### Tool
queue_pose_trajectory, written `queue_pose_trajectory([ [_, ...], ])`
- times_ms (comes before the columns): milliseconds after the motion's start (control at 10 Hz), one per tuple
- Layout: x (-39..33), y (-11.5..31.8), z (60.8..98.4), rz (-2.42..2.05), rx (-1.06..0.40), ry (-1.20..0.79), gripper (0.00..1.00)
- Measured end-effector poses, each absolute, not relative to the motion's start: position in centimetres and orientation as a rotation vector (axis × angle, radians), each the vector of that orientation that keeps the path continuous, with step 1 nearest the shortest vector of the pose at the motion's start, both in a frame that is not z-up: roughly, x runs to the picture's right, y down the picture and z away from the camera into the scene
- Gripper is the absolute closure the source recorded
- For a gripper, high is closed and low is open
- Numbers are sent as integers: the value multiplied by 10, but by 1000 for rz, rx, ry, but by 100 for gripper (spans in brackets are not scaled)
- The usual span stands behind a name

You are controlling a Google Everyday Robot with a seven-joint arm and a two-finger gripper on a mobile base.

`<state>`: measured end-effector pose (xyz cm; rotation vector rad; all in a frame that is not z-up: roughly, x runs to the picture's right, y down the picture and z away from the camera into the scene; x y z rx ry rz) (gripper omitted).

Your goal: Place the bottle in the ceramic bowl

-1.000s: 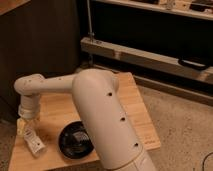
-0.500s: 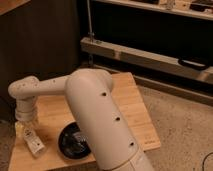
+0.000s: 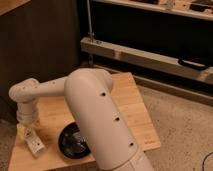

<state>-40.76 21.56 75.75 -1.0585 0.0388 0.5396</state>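
Observation:
The gripper should next grab the bottle by its end with the cap, so that it can place the bottle in the ceramic bowl (image 3: 71,142).
The bottle (image 3: 34,143), small and whitish with a pale label, lies on its side near the front left corner of the wooden table (image 3: 125,100). My gripper (image 3: 23,131) hangs straight down at the bottle's far end, just above it, and its jaws stand open. The ceramic bowl (image 3: 71,142), glossy black with faint swirl lines, sits on the table right of the bottle. My large white arm (image 3: 100,120) covers the bowl's right side.
A dark cabinet wall (image 3: 40,45) rises behind the table on the left. A metal rail and shelving (image 3: 150,57) run along the back right. Speckled floor (image 3: 185,130) lies to the right of the table.
The arm's big upper link has swung a little to the left and the gripper has sunk slightly toward the bottle. Bottle and bowl have not moved.

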Motion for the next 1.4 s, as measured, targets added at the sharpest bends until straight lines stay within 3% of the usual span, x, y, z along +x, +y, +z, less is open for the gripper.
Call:
queue_pose_trajectory([
  [1400,-413,231,768,513,-1046,73,35],
])
